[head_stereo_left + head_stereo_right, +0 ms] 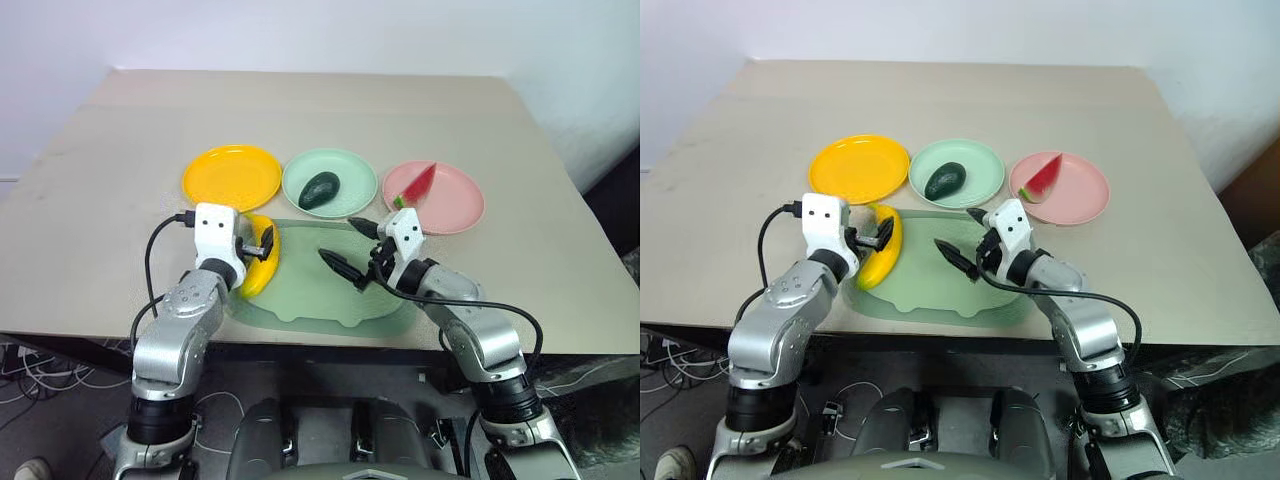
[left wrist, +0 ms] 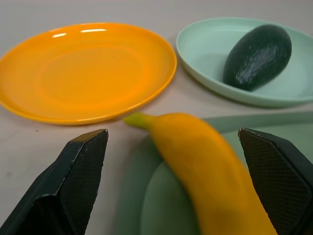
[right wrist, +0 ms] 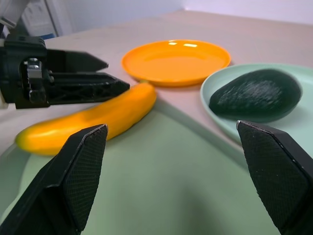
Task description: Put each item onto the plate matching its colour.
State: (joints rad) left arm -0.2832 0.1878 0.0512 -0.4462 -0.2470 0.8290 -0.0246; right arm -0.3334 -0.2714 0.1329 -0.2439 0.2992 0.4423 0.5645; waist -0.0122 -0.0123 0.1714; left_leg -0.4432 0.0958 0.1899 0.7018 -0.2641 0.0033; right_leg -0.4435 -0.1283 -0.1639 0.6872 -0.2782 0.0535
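The banana needs to go on the yellow plate (image 1: 231, 175), so my left gripper needs to grab the banana next by its curved middle (image 1: 262, 268).
The yellow banana (image 1: 257, 270) lies on the left edge of a pale green tray, its tip toward the yellow-orange plate (image 1: 232, 177). My left gripper (image 2: 172, 132) is open and level, one finger on each side of the banana (image 2: 205, 171) with a gap on both sides. The dark green avocado (image 1: 320, 190) rests in the mint green plate (image 1: 352, 170). On the pink plate (image 1: 455, 205) lies the watermelon wedge (image 1: 415, 186). My right gripper (image 1: 342, 243) stands open above the tray with nothing between its fingers, pointing toward the left gripper (image 3: 63, 78).
The pale green rounded tray (image 1: 320, 300) lies at the table's near edge, under both grippers. The three plates sit in a row just behind it. Bare tabletop stretches behind and beside the plates.
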